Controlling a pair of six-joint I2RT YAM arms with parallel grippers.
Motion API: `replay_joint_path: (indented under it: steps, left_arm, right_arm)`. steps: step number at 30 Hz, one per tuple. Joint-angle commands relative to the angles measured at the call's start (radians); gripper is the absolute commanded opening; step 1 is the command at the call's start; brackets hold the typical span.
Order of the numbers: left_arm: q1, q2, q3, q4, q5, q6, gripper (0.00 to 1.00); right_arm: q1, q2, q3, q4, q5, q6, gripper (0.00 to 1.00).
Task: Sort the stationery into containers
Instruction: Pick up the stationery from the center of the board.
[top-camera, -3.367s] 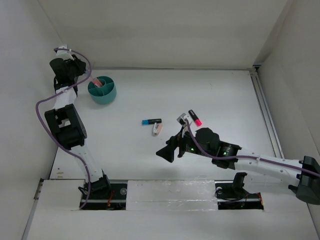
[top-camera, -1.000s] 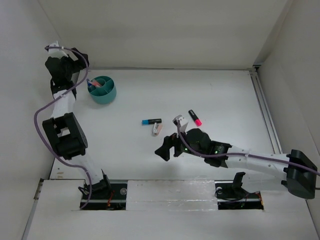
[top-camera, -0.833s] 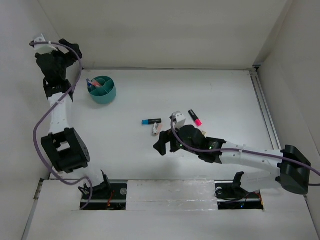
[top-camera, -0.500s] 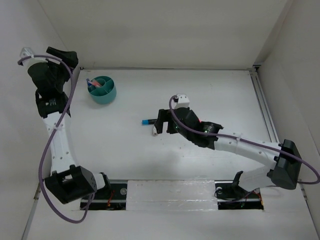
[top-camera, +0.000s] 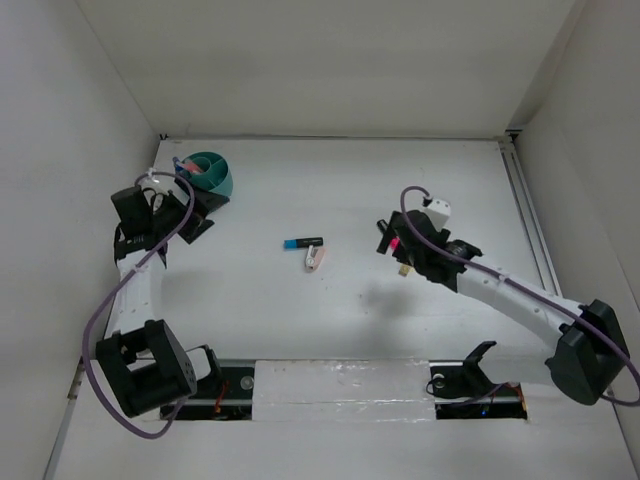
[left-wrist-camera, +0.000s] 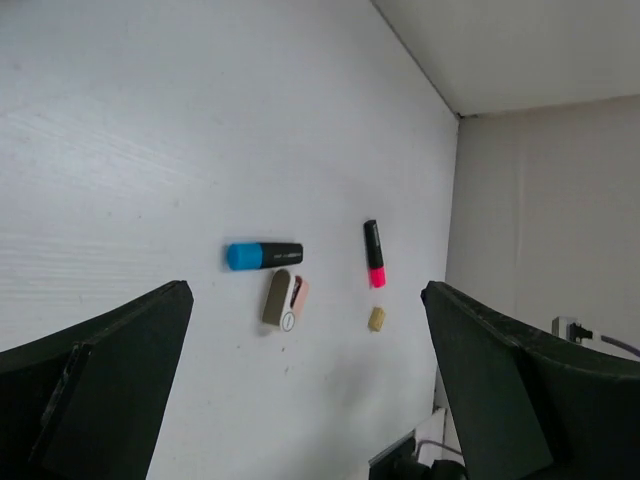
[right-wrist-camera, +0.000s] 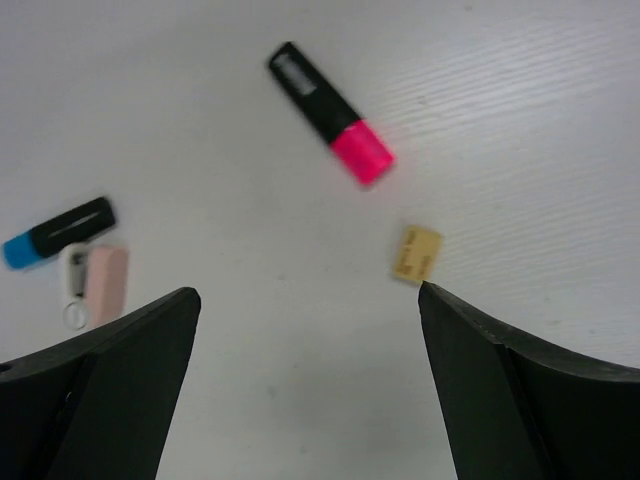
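Note:
I will next grip the tan block by one end (top-camera: 404, 270) (right-wrist-camera: 417, 255) with my right gripper, so the block's other end stays free for my left gripper to grab.
The teal tub (top-camera: 212, 174) stands at the back left with pink and blue items inside at its left rim. Just in front of it hovers my left gripper (top-camera: 198, 212), open and empty (left-wrist-camera: 304, 288). A blue-ended marker (top-camera: 302, 242) (left-wrist-camera: 263, 255) and a pink-white eraser (top-camera: 316, 258) (left-wrist-camera: 286, 298) lie mid-table. My right gripper (top-camera: 393, 245) hangs open and empty (right-wrist-camera: 307, 292) over the pink-ended marker (right-wrist-camera: 332, 113) (left-wrist-camera: 374, 254), which it partly hides from above. The tan block (top-camera: 402, 268) (right-wrist-camera: 417, 254) lies close to its right finger.
White walls close the left, back and right sides. A metal rail (top-camera: 528, 225) runs along the right edge. The arm bases sit at the near edge.
My right arm swung right and back, from beside the eraser to above the pink-ended marker. My left arm came down from high by the back-left wall to just in front of the tub.

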Motion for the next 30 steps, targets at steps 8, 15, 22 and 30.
replay_joint_path:
  steps: [8,15,22,30]
  left_arm:
    - [-0.066,-0.281,0.046,-0.152,-0.249,0.159,1.00]
    - [-0.101,-0.415,0.037,-0.210,-0.525,0.144,1.00]
    - [-0.101,-0.427,0.037,-0.223,-0.492,0.144,1.00]
    - [-0.101,-0.418,0.028,-0.214,-0.447,0.144,1.00]
  right_arm:
    - [-0.211,-0.013,-0.163,0.035,-0.127,0.011,0.92]
    - [-0.173,0.158,-0.111,0.009,-0.070,0.066,0.82]
    - [-0.146,0.218,-0.078,0.002,-0.059,0.115,0.69]
    - [-0.135,0.276,-0.044,-0.008,-0.041,0.125,0.59]
